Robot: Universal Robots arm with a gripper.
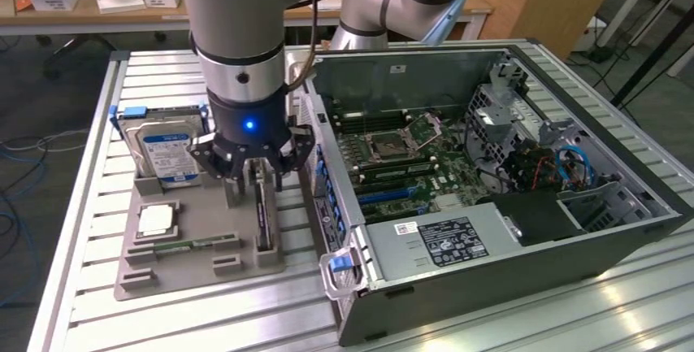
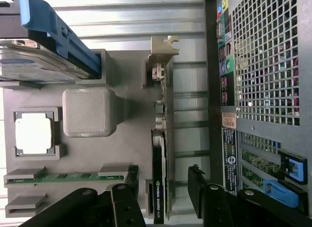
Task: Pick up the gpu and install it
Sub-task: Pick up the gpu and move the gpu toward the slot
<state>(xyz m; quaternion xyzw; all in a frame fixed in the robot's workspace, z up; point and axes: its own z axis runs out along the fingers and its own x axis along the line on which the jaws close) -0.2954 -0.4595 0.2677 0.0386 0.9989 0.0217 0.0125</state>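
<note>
My fingers are still above the top edge of the dark card (image 2: 157,163), so my gripper has to go lower first and then close on the card.
The gpu (image 1: 263,223) (image 2: 160,158) is a thin dark card standing on its edge in a slot of the grey holder tray (image 1: 195,277) (image 2: 134,139). Its silvery bracket (image 2: 164,53) is at the end away from my fingers. My gripper (image 1: 253,185) (image 2: 163,188) hangs right over the card, open. One black finger (image 2: 130,184) is on each side of the card, the other finger (image 2: 197,185) toward the computer case. A gap shows between each finger and the card, so nothing is held.
The open computer case (image 1: 623,242) (image 2: 263,66) lies beside the tray, its motherboard (image 1: 418,161) exposed and the power supply (image 1: 444,242) at its front. The tray also holds a hard drive (image 1: 168,153) (image 2: 34,66), a processor (image 1: 158,220) (image 2: 33,133) and a green memory stick (image 1: 187,246) (image 2: 63,177).
</note>
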